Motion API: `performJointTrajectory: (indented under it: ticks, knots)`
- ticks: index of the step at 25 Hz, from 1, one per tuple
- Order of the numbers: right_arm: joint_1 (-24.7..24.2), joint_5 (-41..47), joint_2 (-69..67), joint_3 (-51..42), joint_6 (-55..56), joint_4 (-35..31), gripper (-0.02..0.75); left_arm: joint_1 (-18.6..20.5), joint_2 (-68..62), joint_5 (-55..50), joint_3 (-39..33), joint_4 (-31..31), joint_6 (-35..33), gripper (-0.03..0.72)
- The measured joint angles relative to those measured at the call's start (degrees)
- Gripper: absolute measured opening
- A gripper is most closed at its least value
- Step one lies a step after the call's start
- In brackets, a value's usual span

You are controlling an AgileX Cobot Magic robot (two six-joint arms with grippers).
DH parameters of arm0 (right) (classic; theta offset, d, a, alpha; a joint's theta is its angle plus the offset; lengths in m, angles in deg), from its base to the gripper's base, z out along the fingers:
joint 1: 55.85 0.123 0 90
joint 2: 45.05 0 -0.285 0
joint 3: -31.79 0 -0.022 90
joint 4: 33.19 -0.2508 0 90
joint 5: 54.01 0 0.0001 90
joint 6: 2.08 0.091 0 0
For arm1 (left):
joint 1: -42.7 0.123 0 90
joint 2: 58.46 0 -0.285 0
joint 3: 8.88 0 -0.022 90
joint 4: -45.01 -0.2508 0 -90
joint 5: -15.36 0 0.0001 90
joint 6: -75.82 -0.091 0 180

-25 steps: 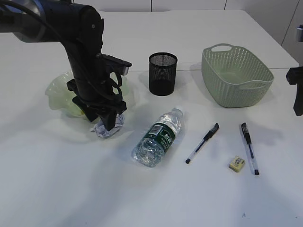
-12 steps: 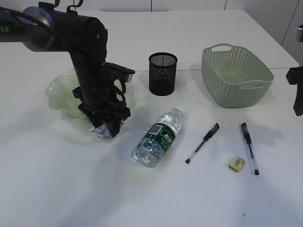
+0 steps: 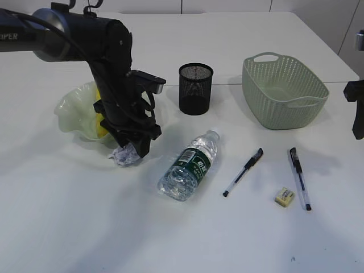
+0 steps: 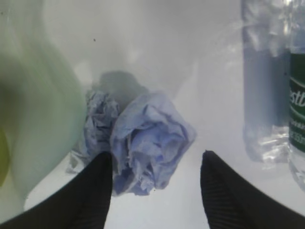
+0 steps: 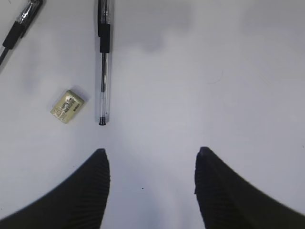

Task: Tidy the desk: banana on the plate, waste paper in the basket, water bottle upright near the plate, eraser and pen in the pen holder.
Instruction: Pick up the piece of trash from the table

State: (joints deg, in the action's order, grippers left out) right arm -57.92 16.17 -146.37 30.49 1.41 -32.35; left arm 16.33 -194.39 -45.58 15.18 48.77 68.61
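Next, my left gripper grabs the crumpled paper by its wadded body, to get the waste paper into the basket.
Crumpled waste paper lies on the table beside the green plate. My left gripper hovers over it, open, with the paper between the fingers close to the left one. The yellow banana lies in the plate. The water bottle lies on its side. Two pens and the eraser lie on the table. My right gripper is open and empty above bare table, to the right of the eraser.
The black mesh pen holder stands behind the bottle. The green basket sits at the back right. My right arm shows only at the right edge.
The left arm has shifted a little to the right over the paper, uncovering the banana in the plate. The right arm has not moved.
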Motion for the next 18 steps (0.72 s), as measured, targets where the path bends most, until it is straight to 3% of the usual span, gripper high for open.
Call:
performJointTrajectory:
  ticks: [18]
  knots:
    - [0.0,0.0,0.0,0.0,0.0,0.0,0.428,0.0,-2.7,-0.6,0.5,-2.6,-0.1,0.418]
